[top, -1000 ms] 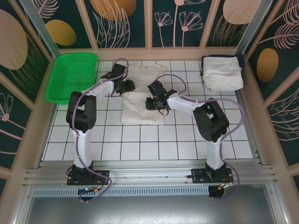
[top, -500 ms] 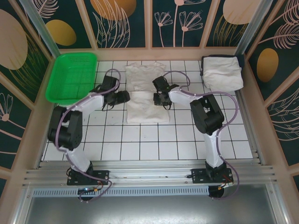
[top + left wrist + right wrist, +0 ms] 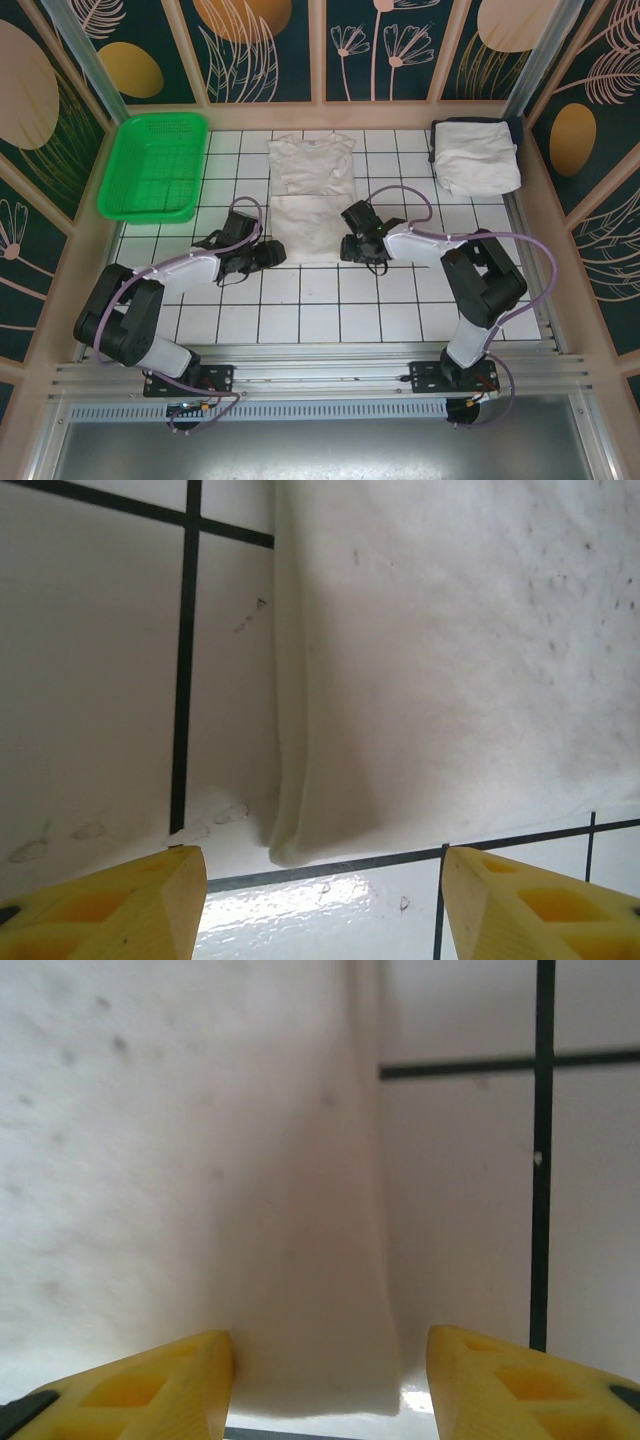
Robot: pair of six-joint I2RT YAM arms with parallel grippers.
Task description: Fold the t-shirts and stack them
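My right gripper grips the t-shirt's near corner at the folded edge (image 3: 344, 260) (image 3: 345, 1388) next, opposite my left gripper's corner, to fold it toward the collar.
An off-white t-shirt (image 3: 310, 200) lies flat mid-table, collar at the far end, with a crease across its middle. My left gripper (image 3: 272, 255) sits at its near left corner. In the left wrist view the gripper (image 3: 320, 910) is open, and the shirt corner (image 3: 300, 830) lies just beyond the yellow fingertips (image 3: 130, 900). My right gripper (image 3: 349, 246) is at the near right corner. In the right wrist view the gripper (image 3: 330, 1385) is open, with the shirt's edge (image 3: 310, 1360) lying between the fingers (image 3: 150, 1385). A stack of folded shirts (image 3: 476, 156) rests at the far right.
A green mesh basket (image 3: 152, 165) stands at the far left corner. The white tiled table (image 3: 330, 310) is walled by patterned panels on three sides. Both arms stretch low across the near half of the table.
Both grippers have slid from the shirt's middle sides toward me, down to its near corners. The shirt's near half has shifted slightly right, in line with its far half.
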